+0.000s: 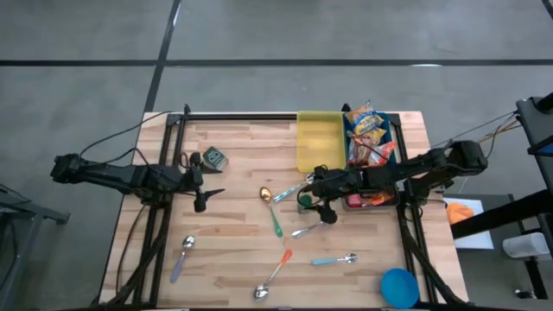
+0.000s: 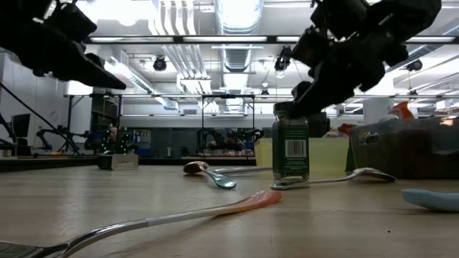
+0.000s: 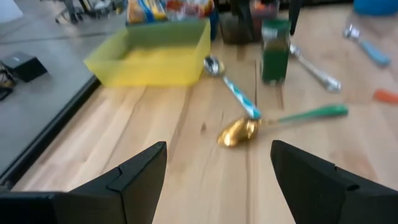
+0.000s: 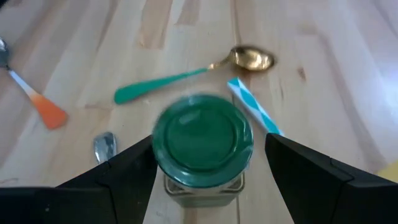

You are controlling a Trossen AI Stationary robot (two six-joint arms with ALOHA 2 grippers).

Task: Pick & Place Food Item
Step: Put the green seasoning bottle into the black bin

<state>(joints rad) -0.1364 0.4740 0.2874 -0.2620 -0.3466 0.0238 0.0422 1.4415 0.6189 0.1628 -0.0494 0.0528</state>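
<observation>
My right gripper will next pick up the jar by the glass just below its green lid [image 1: 304, 199], and then it will place the glass jar into the grey bin [image 1: 370, 201].
A small glass jar with a green lid [image 4: 202, 140] stands upright on its base on the wooden table [image 1: 233, 233], near the middle right. It also shows in the low view, jar [image 2: 290, 150]. My right gripper [image 1: 316, 197] hangs open just above it. Its two fingers [image 4: 124, 171] stand on either side of the lid, and I see no touch. My left gripper [image 3: 217, 177] is open over the table's left part, left gripper [image 1: 206, 195], with nothing between its fingers.
Several spoons lie around the jar, among them a gold one with a green handle [image 1: 271, 210]. A yellow bin [image 1: 318, 142] and a blue bin of snack packets [image 1: 370, 136] stand at the far right. A blue bowl [image 1: 399, 286] lies near right, and a small dark object [image 1: 214, 159] far left.
</observation>
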